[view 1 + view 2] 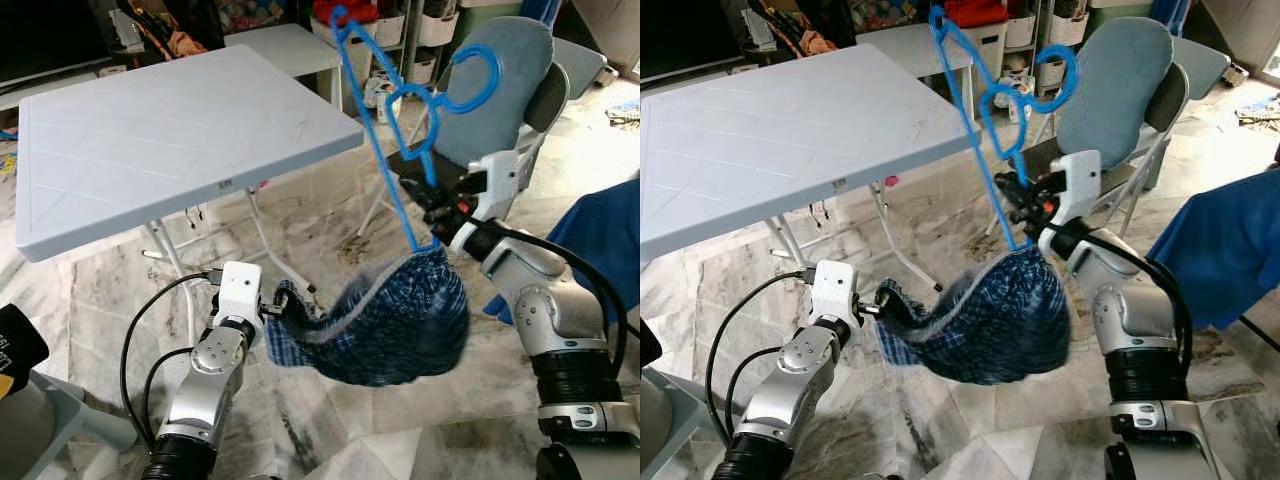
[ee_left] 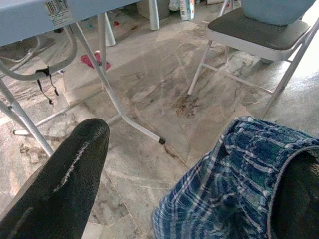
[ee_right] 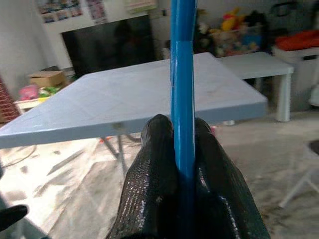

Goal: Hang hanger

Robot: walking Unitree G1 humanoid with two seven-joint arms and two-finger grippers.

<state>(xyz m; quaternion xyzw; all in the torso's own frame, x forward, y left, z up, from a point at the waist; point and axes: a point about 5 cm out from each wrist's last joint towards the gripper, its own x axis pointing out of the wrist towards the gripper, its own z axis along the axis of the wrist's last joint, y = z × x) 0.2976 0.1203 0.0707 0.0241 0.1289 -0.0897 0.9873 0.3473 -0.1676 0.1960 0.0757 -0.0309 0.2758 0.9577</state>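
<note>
I will pinch the garment by its open hem (image 1: 284, 302) with my left gripper next, because the garment sags slack like a pouch (image 1: 395, 335) and that hem already wraps one finger.
My right gripper (image 1: 432, 200) is shut on a shoulder arm of a blue plastic hanger (image 1: 380, 110), which stands tilted upward in front of the chair; the right wrist view shows the hanger (image 3: 183, 74) pinched between both fingers (image 3: 154, 164). A blue plaid garment (image 1: 390, 320) sags like a pouch from the hanger's low end across to my left gripper (image 1: 272, 305). In the left wrist view the left gripper's fingers are spread wide, one finger (image 2: 65, 184) bare, the other wrapped by the garment (image 2: 234, 189). Floor shows in the gap between them.
A light folding table (image 1: 150, 130) stands to the left, its legs just beyond my left arm. A folding chair (image 1: 500, 90) with a grey-blue cushion is behind the hanger. Blue cloth (image 1: 610, 240) hangs at the right edge. A grey stool (image 1: 40, 420) sits low left.
</note>
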